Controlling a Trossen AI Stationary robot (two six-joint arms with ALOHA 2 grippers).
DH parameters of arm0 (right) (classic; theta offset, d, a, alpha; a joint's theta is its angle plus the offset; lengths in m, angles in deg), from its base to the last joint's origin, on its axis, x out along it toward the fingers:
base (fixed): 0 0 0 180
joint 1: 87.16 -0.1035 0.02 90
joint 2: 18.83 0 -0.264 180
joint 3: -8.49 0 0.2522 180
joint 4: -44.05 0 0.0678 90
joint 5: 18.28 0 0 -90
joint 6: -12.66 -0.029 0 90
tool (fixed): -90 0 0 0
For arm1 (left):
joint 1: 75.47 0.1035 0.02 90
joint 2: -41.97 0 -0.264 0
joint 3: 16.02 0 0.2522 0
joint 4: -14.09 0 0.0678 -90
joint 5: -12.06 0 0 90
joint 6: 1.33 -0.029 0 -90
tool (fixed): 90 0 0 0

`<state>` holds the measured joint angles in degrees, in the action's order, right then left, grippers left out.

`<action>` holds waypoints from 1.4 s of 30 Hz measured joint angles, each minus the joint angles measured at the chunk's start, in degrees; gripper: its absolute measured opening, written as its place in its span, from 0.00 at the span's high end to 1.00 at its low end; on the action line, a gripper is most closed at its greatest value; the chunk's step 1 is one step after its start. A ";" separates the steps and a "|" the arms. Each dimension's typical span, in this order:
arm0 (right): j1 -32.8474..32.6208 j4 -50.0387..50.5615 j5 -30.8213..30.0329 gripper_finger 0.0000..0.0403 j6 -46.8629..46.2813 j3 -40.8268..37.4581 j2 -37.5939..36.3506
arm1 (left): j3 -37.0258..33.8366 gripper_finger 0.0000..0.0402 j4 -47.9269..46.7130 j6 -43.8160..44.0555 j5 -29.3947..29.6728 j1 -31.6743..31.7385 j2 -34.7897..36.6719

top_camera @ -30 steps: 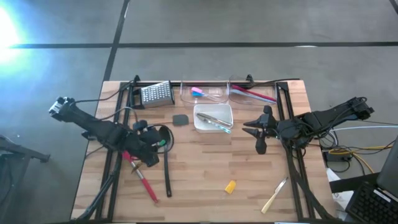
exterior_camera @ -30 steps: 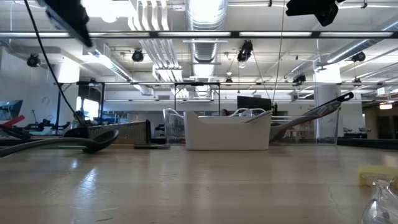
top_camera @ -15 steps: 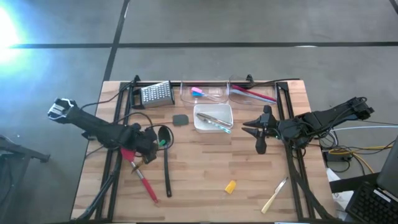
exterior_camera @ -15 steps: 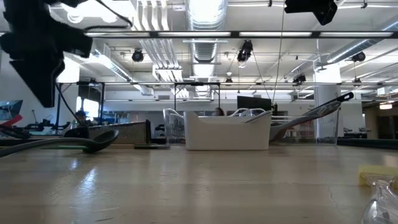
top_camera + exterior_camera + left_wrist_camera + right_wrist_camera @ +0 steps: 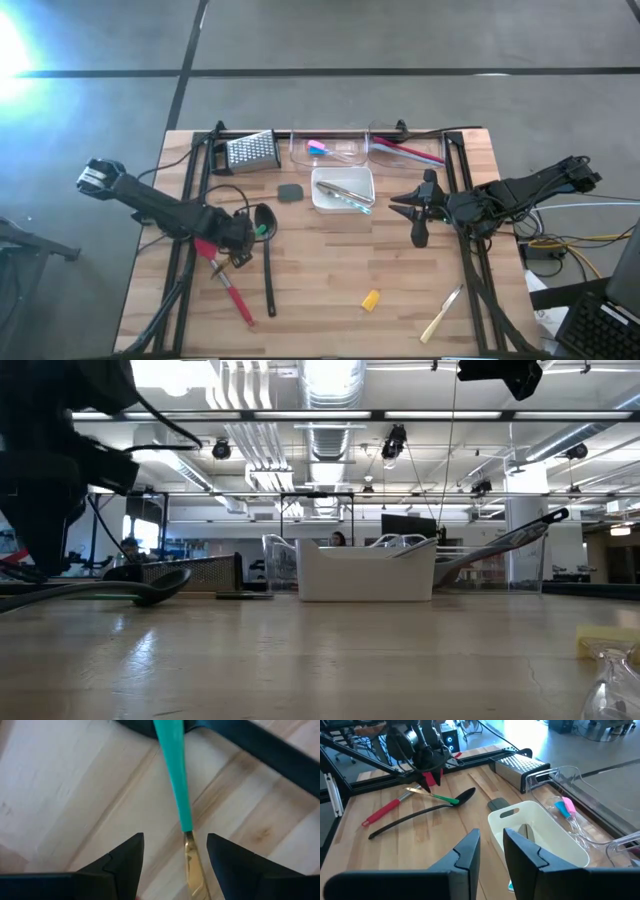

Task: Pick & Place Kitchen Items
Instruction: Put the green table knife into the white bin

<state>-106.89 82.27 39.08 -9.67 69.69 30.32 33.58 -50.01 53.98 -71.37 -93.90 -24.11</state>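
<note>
My left gripper should put the utensil in the white tray, so next it should grab the green-handled utensil where its handle meets the gold metal [image 5: 188, 834].
A green-handled utensil [image 5: 259, 230] with a gold metal end [image 5: 194, 865] lies flat on the table, its handle [image 5: 174, 775] reaching toward the black spoon's bowl [image 5: 265, 214]. My left gripper [image 5: 242, 244] points down over it, open. Its two fingers [image 5: 126, 862] stand on either side of the gold end [image 5: 413, 790], close above the wood. My right gripper [image 5: 408, 212] hangs open and holds nothing [image 5: 492, 837], to the right of the white tray [image 5: 322, 196]. A red spatula [image 5: 232, 290] lies near the left gripper.
A yellow piece [image 5: 370, 299] and a knife [image 5: 441, 314] lie near the front edge. Tongs [image 5: 346, 193] rest in the white tray. Two clear bins [image 5: 352, 156] and a steel grater [image 5: 250, 150] line the far edge. A dark square [image 5: 290, 192] lies beside the tray.
My left gripper has come down from well above the table to just over the green-handled utensil, tipping to point more steeply down. The utensils have stayed where they were.
</note>
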 joint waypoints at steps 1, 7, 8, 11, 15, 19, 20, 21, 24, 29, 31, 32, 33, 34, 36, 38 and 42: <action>0.00 0.02 0.00 0.81 0.01 0.00 0.00 | -0.52 0.45 0.45 0.16 -0.01 0.04 0.00; 0.00 0.02 -0.13 0.79 0.20 0.00 0.02 | -3.87 0.45 7.33 0.26 -0.59 0.30 -0.05; 0.00 0.02 -0.11 0.79 0.20 0.00 0.02 | -4.43 0.45 8.46 0.29 -1.04 0.35 -0.14; 0.02 0.02 -0.11 0.78 0.20 0.00 0.02 | -5.98 0.45 10.74 0.29 -1.96 0.35 -0.62; 0.02 0.02 -0.18 0.78 0.24 0.00 0.07 | -7.63 0.45 12.41 0.78 -2.11 0.35 -2.55; 0.02 0.04 -0.39 0.79 0.35 0.00 0.07 | -8.22 0.49 12.59 0.11 -1.63 0.35 -6.01; 0.02 0.08 -0.41 0.80 0.46 0.00 0.07 | -8.22 0.51 12.51 -0.34 -1.49 0.35 -6.79; 0.02 0.06 -0.43 0.80 0.46 0.00 0.07 | -8.20 0.54 12.43 -0.86 -1.47 0.35 -7.49; 0.02 0.08 -0.44 0.81 0.46 0.00 0.07 | -7.58 0.67 11.68 -1.40 -0.76 0.35 -9.31; 0.02 0.12 -0.52 0.82 0.46 0.00 0.07 | -6.18 0.91 11.99 -2.72 0.37 0.35 -10.08; 0.02 0.12 -0.52 0.81 0.47 0.00 0.07 | -5.43 0.91 12.00 -3.54 0.76 0.35 -9.54; 0.02 0.14 -0.52 0.81 0.46 0.00 0.07 | -4.94 0.91 11.81 -4.30 0.86 0.35 -9.14; 0.03 0.15 -0.52 0.80 0.46 0.02 0.07 | -4.30 0.91 11.19 -4.82 0.97 0.35 -8.71; 0.02 0.15 -0.52 0.80 0.46 0.00 0.07 | -3.48 0.91 10.24 -5.56 1.02 0.35 -8.41; 0.02 0.16 -0.52 0.79 0.46 0.00 0.07 | -1.55 0.91 6.85 -7.47 1.27 0.35 -7.80; 0.02 0.17 -0.52 0.79 0.46 0.00 0.04 | 1.26 0.91 2.55 -9.45 1.51 0.39 -6.40; 0.02 0.17 -0.52 0.79 0.46 0.00 0.04 | 8.51 0.91 -3.31 -13.83 2.44 0.44 -4.02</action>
<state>-106.86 82.43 38.55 -9.21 69.69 30.36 42.08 -53.32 40.15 -68.93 -93.47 -28.13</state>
